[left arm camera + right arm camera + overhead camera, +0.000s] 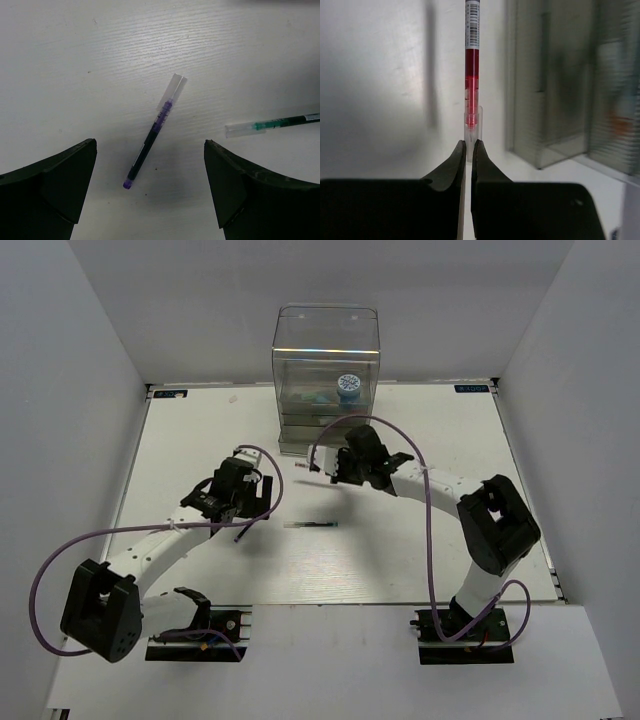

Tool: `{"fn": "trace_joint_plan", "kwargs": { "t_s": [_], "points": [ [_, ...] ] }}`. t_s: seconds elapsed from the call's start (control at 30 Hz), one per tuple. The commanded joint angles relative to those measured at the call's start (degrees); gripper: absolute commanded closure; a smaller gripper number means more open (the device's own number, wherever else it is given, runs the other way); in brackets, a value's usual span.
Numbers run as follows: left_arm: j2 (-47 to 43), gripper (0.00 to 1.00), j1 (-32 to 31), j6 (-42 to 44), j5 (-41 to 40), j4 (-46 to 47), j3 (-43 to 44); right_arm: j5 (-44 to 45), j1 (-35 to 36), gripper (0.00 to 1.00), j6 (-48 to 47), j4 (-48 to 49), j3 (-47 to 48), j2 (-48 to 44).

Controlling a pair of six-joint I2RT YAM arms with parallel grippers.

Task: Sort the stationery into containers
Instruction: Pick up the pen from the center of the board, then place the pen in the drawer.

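My left gripper's fingers are above the table. My left gripper should go down to the purple pen [152,135] before it closes on the pen.
My right gripper [469,145] is shut on the clear cap end of a red-ink pen [472,65], which points straight away from it. From above, that red-ink pen [312,469] sticks out left of the right gripper [335,472], just in front of the clear drawer organiser [327,380]. A blue-white roll [349,387] shows inside the organiser. My left gripper [150,145] hangs wide open over a dark purple pen [152,135] lying on the table between its fingers. A green-ink pen [275,123] lies to the right of it.
White walls enclose the white table [200,440] on three sides. The organiser [560,85] stands close on the right in the right wrist view. Purple cables loop off both arms above the table.
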Motion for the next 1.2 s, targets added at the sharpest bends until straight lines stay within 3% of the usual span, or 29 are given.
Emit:
{"fn": "trace_joint_plan", "kwargs": {
  "t_s": [0.0, 0.27, 0.6, 0.73, 0.83, 1.03, 1.17],
  "points": [
    [0.9, 0.03, -0.1, 0.5, 1.9, -0.4, 0.7, 5.5, -0.6, 1.0, -4.3, 5.3, 5.8, -2.1],
    [4.6, 0.05, -0.1, 0.5, 2.9, -0.4, 1.2, 12.4, -2.4, 1.0, -10.6, 9.4, 13.2, 5.0],
    [10.3, 0.16, -0.1, -0.8, 1.3, -1.6, 3.3, 11.6, -3.8, 1.0, -12.4, 7.1, 18.6, 13.3],
    [12.4, 0.19, -0.1, -0.8, 0.7, -1.6, 3.9, 11.4, -4.4, 0.72, -11.1, 6.5, 19.1, 14.3],
    [14.2, 0.21, -0.1, -0.8, 0.0, -2.2, 4.4, 11.1, -4.3, 0.59, -9.7, 6.4, 18.5, 13.6],
    [16.1, 0.23, -0.1, -1.4, 0.0, -2.2, 5.5, 7.0, -5.0, 0.56, -3.9, 4.1, 16.4, 9.2],
    [17.3, 0.31, -0.1, -1.4, 0.0, -2.2, 6.1, -0.8, -5.3, 0.56, 1.8, 2.2, 13.1, 4.2]
  ]
}}
